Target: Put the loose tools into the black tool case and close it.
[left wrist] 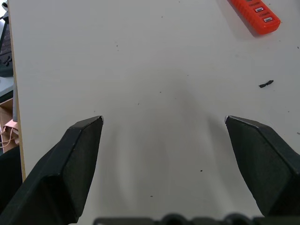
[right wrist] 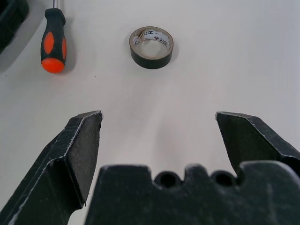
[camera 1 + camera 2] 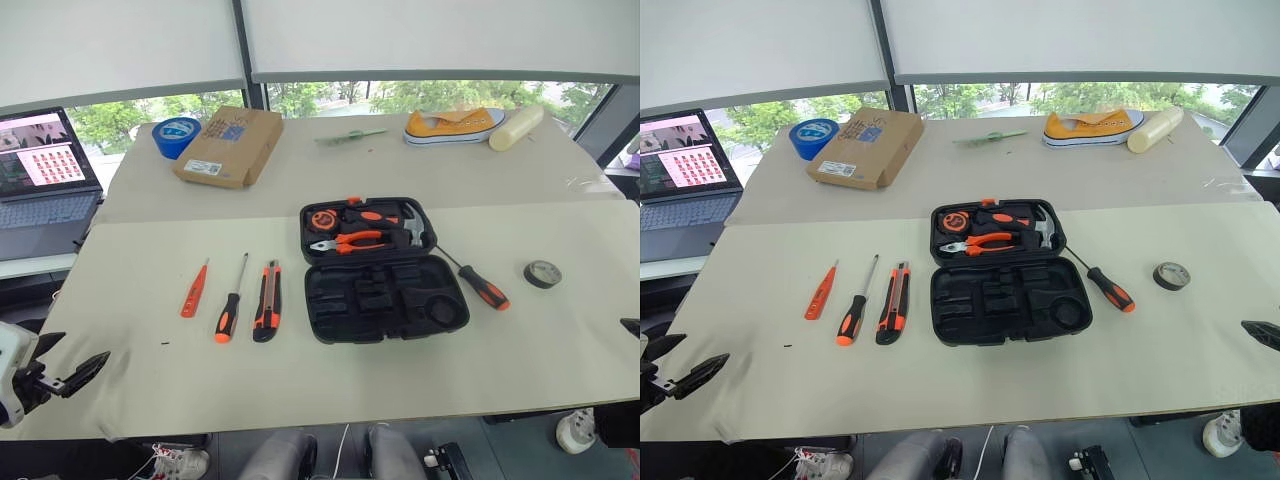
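Observation:
My left gripper is going to grab the thin screwdriver next by its thick black-and-orange handle. Most of the screwdriver's bulk is there, and the screwdriver's long shaft is thin.
The black tool case lies open mid-table; its far half holds pliers, a hammer and a tape measure, and the near half's recesses are bare. Left of it lie three loose tools side by side: a small orange tester screwdriver, a thin screwdriver and a utility knife. The larger black-shafted screwdriver lies against the case's right side. My left gripper hovers open over the table's near left corner. My right gripper stands open and empty at the near right edge, short of the screwdriver's handle.
A black tape roll lies right of the larger screwdriver. At the back are a cardboard box, a blue tape roll, a yellow shoe and a cream cylinder. A laptop stands off the table's left.

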Action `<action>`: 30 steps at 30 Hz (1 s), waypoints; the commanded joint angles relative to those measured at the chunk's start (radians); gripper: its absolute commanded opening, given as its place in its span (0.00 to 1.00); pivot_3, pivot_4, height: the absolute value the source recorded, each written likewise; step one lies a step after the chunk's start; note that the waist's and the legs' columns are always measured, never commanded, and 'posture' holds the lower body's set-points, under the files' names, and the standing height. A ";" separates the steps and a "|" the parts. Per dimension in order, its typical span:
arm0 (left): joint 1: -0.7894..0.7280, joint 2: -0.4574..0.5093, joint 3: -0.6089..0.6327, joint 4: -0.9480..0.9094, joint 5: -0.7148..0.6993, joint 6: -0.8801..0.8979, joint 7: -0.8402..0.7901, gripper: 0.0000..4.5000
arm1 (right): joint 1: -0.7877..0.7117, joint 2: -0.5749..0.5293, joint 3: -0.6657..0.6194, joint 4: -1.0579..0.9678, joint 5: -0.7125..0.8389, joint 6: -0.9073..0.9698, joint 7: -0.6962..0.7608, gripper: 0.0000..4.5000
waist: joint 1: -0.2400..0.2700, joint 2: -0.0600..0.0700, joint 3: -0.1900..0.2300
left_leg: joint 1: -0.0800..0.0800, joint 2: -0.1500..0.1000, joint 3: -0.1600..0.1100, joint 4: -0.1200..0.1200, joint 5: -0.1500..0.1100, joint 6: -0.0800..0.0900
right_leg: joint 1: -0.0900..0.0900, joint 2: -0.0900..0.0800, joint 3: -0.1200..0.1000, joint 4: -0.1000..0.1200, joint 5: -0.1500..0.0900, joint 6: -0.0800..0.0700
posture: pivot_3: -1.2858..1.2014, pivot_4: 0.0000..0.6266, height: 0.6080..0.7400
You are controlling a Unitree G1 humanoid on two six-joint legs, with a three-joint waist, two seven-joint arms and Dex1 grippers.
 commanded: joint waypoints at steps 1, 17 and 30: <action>-0.008 0.018 0.017 -0.001 0.012 -0.003 0.013 0.99 | -0.001 -0.009 -0.013 0.018 -0.005 -0.034 0.002 1.00 | 0.000 0.000 0.000 | 0.000 0.000 0.000 0.000 0.000 0.000 | 0.000 0.000 0.000 0.000 0.000 0.000 | 0.52 0.24 0.96; -0.450 0.098 -0.161 -0.423 -0.317 0.794 0.310 0.99 | 0.033 0.076 -0.014 -0.650 0.174 0.159 -0.049 1.00 | 0.000 0.000 0.000 | -0.003 0.000 0.000 0.001 0.004 -0.007 | -0.001 0.001 0.000 0.004 0.000 0.000 | 0.52 0.24 0.96; -0.796 -0.060 -0.442 -0.476 -0.301 1.282 0.635 0.99 | -0.079 0.195 0.223 -1.312 0.356 0.331 -0.242 1.00 | 0.006 -0.003 0.002 | -0.005 0.001 -0.001 0.004 0.004 -0.010 | -0.002 0.007 0.000 0.005 0.000 0.000 | 0.52 0.24 0.96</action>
